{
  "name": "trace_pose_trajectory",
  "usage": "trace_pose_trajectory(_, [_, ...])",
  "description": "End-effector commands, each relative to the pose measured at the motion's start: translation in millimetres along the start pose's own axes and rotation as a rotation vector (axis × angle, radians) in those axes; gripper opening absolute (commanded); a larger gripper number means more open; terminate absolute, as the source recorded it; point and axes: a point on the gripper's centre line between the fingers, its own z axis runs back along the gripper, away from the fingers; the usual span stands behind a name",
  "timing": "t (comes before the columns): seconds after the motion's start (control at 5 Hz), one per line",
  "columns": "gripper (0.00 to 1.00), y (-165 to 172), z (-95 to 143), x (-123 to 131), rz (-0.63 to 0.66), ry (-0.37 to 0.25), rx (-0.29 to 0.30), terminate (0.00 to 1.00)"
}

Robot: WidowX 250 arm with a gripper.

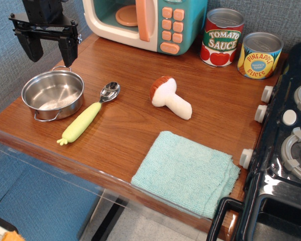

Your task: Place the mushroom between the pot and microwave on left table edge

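The mushroom needs to go between the pot (pixel 53 94) and the microwave. My gripper should next grab the mushroom by its brown cap (pixel 159 89).
The mushroom (pixel 169 97) lies on its side in the middle of the wooden table (pixel 125 135), brown cap toward the microwave, white stem toward the stove. The steel pot (pixel 53 94) stands empty at the left table edge. The microwave (pixel 148 22) stands at the back, door handle and peach buttons facing me. My black gripper (pixel 49 47) hangs open and empty above the table's back left, just behind and above the pot, far left of the mushroom.
A spoon (pixel 89 119) with a yellow-green handle lies between pot and mushroom. A teal cloth (pixel 186 172) lies at the front edge. A tomato sauce can (pixel 221 37) and pineapple can (pixel 260 55) stand at the back right. A black stove (pixel 283 150) fills the right side.
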Motion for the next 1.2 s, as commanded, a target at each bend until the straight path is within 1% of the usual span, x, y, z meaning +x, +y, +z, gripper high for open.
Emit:
trace_pose_trajectory(0.0, [1.00,0.0,0.0,0.0,0.000,0.000,0.000,0.00])
trace_pose_trajectory(0.2, [1.00,-48.0,-3.7,7.8,-0.079,-0.007,-0.038,0.00])
trace_pose_trajectory(0.4, [1.00,-92.1,-1.0,12.3,-0.155,-0.026,-0.066,0.00])
trace_pose_trajectory(0.6, [1.00,-127.4,-1.6,18.9,-0.218,-0.045,-0.091,0.00])
trace_pose_trajectory(0.8, [1.00,-147.0,-13.2,34.6,-0.230,-0.049,-0.087,0.00])
trace_pose_trajectory(1.0, [1.00,-156.5,-22.4,47.2,-0.226,-0.048,-0.087,0.00])
